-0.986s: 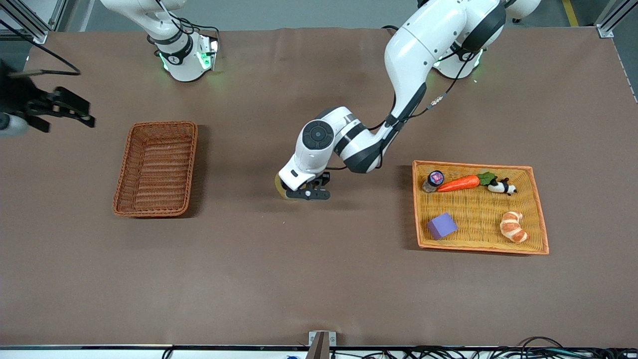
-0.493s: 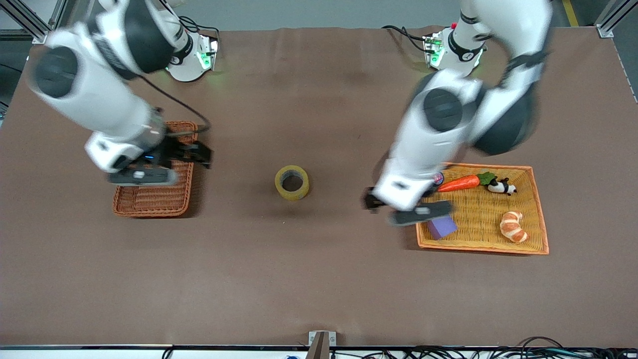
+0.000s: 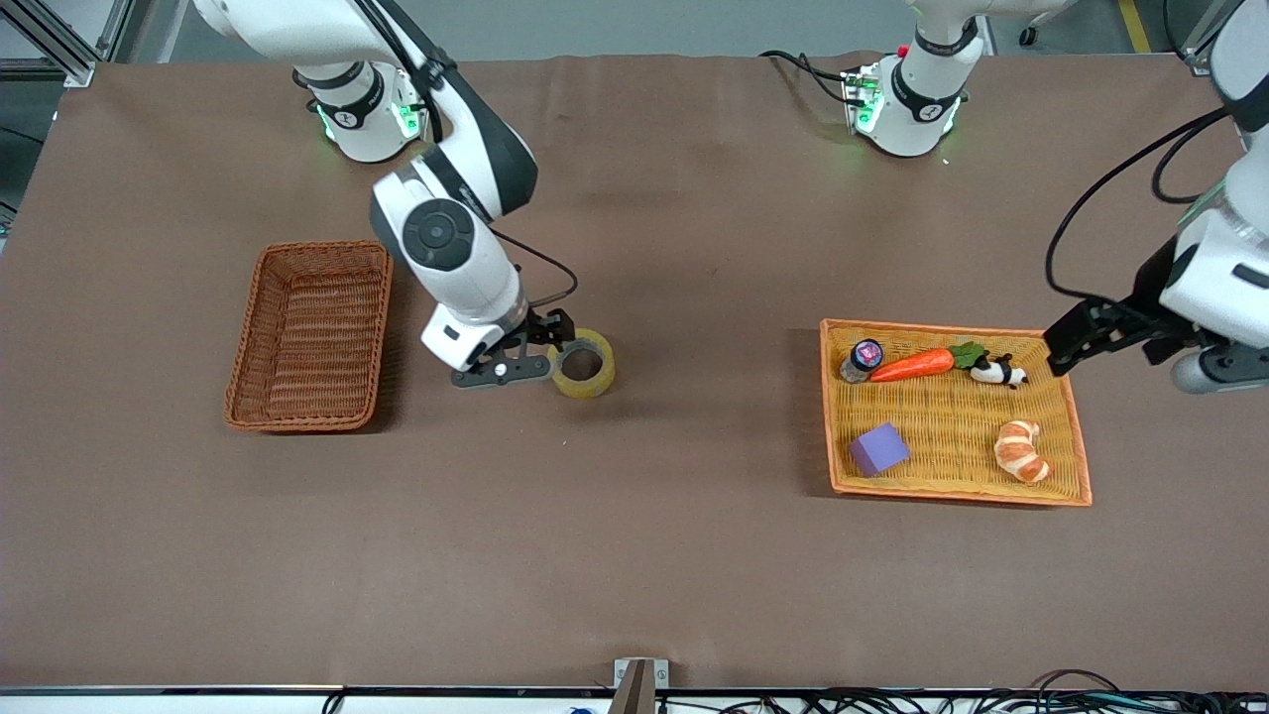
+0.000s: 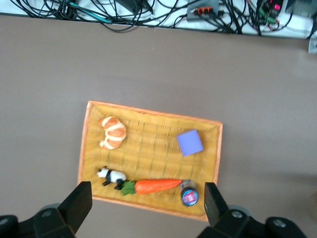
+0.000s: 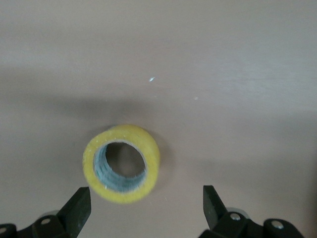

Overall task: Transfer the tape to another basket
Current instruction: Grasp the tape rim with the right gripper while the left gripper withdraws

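Note:
My right gripper should grab the tape by the side of its ring (image 5: 124, 196) next. Then it can move the tape into the reddish-brown wicker basket.
The tape (image 3: 581, 364), a yellowish ring with a grey core, lies flat on the brown table between the two baskets. It also shows in the right wrist view (image 5: 122, 163). My right gripper (image 3: 547, 349) is open, low over the table beside the tape on the side toward the basket (image 3: 309, 335), a dark reddish-brown wicker basket that holds nothing. In the right wrist view the right gripper (image 5: 146, 208) has the tape just ahead of its fingertips, off to one side. My left gripper (image 3: 1079, 337) is open and empty, up over the tray's corner at the left arm's end.
The shallow orange-yellow tray (image 3: 828, 416) holds a purple cube (image 3: 878, 448), a croissant (image 3: 1021, 451), a carrot (image 3: 912, 365), a toy panda (image 3: 996, 371) and a small jar (image 3: 865, 357). The left wrist view looks down on this tray (image 4: 86, 148) from the left gripper (image 4: 146, 206).
The left gripper let go of the tape on the table's middle and drew back over the tray's end. The right arm swung in from the basket to beside the tape.

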Tool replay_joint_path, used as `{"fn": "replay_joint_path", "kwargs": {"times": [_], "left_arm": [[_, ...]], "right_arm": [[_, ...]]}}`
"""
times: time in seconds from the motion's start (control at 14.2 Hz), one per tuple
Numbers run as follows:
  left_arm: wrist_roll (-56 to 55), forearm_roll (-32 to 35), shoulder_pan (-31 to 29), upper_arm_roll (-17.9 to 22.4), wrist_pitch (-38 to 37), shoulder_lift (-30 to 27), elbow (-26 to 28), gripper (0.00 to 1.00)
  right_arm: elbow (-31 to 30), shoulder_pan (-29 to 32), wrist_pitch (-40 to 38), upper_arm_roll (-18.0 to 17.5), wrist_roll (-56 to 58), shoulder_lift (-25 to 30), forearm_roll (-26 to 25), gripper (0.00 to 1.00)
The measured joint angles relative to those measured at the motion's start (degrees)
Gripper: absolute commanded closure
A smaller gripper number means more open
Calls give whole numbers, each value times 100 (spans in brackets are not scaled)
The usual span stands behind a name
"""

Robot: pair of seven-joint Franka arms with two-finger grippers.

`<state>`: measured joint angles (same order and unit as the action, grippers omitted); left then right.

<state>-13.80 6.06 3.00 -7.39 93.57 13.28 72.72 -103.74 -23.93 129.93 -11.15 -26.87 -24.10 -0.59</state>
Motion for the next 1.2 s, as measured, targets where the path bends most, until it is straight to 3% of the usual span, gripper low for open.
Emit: {"fn": "replay_joint_path", "kwargs": {"times": [0.21,0.85,0.92,1.06,1.2], "left_arm": [[52,0,5,-20,-309,-88,25,0],[603,-242,-326,-12,-628,-367,137,0],[764,-246,-250,81,-648,-459,231,0],[873,-263,-109,285,-654,-612,442,0],[918,-278,-74,342,-648,-734,652,0]], "right_arm": [[-464,-113,680,0,0,-245,-56,0],[-535,-341,1339,2,-194,-932,-547,4],[-538,-355,1499,2,-326,-1023,-588,13],[-539,-406,1654,5,-609,-1140,-838,56],[-523,-433,1664,5,-740,-1136,-990,88]]}}
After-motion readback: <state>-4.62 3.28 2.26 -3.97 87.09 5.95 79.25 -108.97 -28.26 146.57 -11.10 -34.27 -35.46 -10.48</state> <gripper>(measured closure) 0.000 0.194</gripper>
